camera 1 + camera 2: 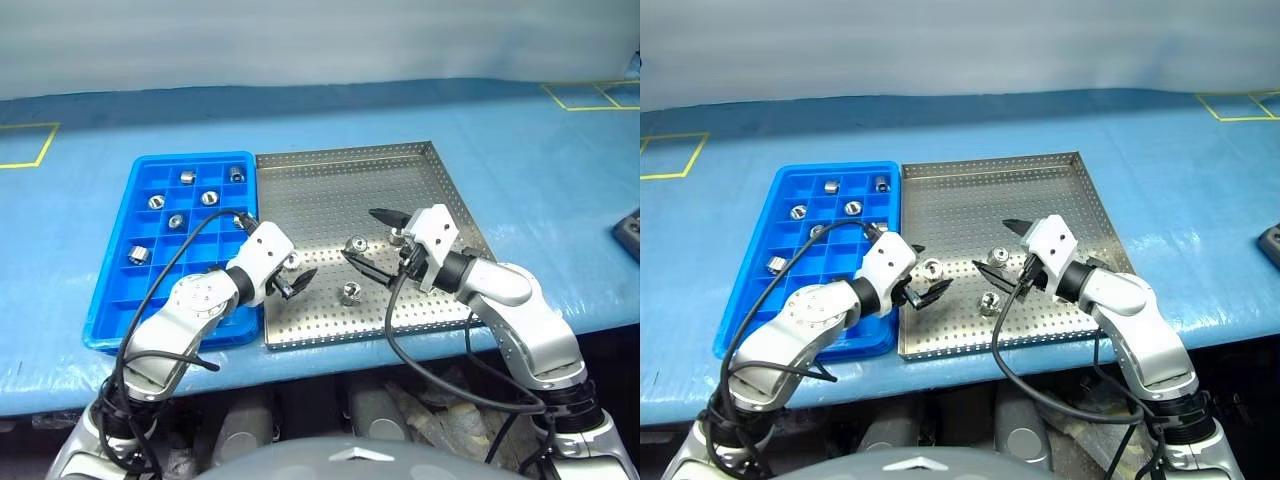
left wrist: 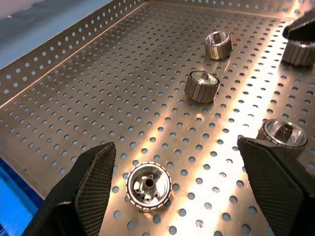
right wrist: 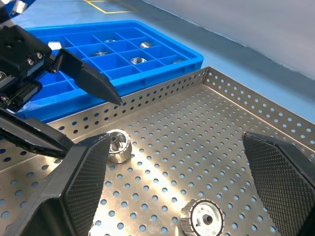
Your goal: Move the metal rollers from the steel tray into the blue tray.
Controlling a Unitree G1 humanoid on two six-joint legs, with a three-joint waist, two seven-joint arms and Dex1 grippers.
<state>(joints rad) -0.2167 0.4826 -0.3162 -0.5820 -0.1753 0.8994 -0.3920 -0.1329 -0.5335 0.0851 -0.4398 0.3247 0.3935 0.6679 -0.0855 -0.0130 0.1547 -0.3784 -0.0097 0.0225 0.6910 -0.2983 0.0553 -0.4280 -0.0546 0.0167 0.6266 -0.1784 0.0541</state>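
The roller (image 1: 291,262) is still below the fingers of my left gripper. My left gripper needs to move lower before it closes on that roller.
The steel tray (image 1: 420,165) lies in the middle of the table with several metal rollers on its perforated floor. My left gripper (image 1: 928,270) is open just above the tray's near left part, and one roller (image 2: 148,186) sits between its fingers, untouched. My right gripper (image 1: 362,236) is open over the tray's middle with another roller (image 1: 356,244) below its gap. A further roller (image 1: 350,293) lies nearer the front edge. To the left, against the steel tray, sits the blue tray (image 1: 110,300), with several rollers, two (image 1: 186,177) at its far end, in its compartments.
The trays rest on a blue table cover (image 1: 540,150) with yellow tape marks at the far corners. A dark object (image 1: 630,232) lies at the right edge. The two grippers face each other closely over the steel tray.
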